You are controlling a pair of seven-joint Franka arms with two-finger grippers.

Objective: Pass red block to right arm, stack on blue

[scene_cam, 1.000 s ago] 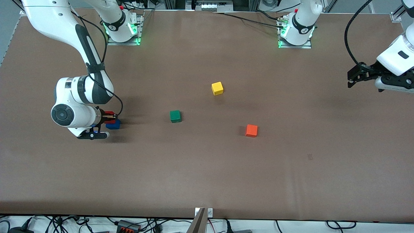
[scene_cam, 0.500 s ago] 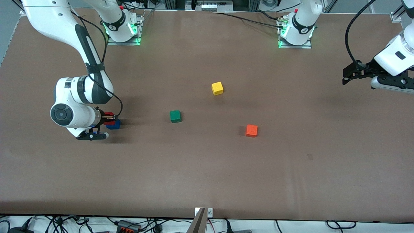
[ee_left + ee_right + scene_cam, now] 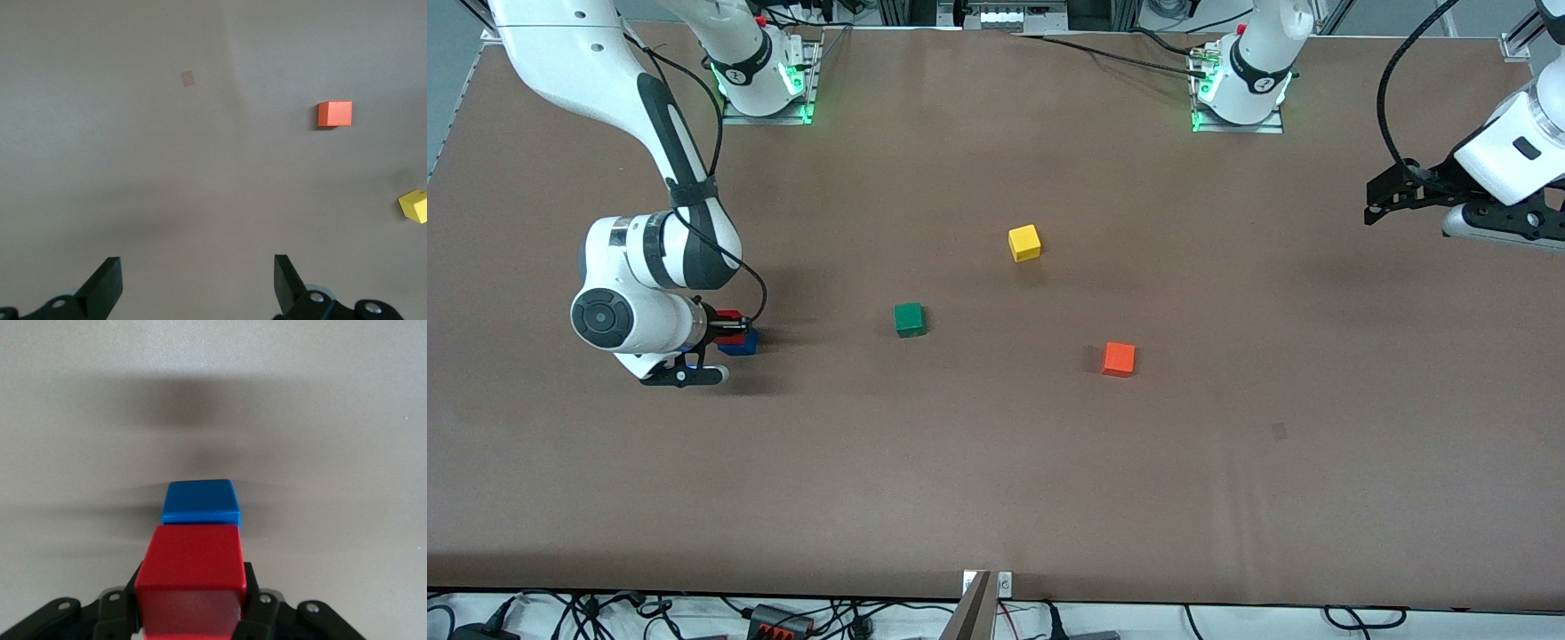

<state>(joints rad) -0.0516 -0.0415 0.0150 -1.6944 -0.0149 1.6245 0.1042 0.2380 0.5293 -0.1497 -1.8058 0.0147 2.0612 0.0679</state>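
The red block (image 3: 191,570) sits low over the blue block (image 3: 201,500) in the right wrist view and would stay stacked, so my right gripper should release it now.
My right gripper (image 3: 726,327) is shut on the red block (image 3: 730,317), a small bright red cube. It holds the cube low over the blue block (image 3: 741,344), which rests on the table at the right arm's end. In the right wrist view the red block (image 3: 191,570) sits between the fingers of the right gripper (image 3: 192,597) and overlaps the near edge of the blue block (image 3: 200,501). I cannot tell whether the two cubes touch. My left gripper (image 3: 1376,206) hangs open and empty over the left arm's end of the table. In its own wrist view the left gripper (image 3: 195,277) has only bare table between its jaws.
A green cube (image 3: 909,319), a yellow cube (image 3: 1024,242) and an orange cube (image 3: 1118,358) lie apart around the middle of the brown table (image 3: 996,462). The orange cube (image 3: 334,113) and the yellow cube (image 3: 413,205) also show in the left wrist view.
The left gripper has drawn slightly toward its base, still open. The right wrist has shifted a little, with the red block staying over the blue one.
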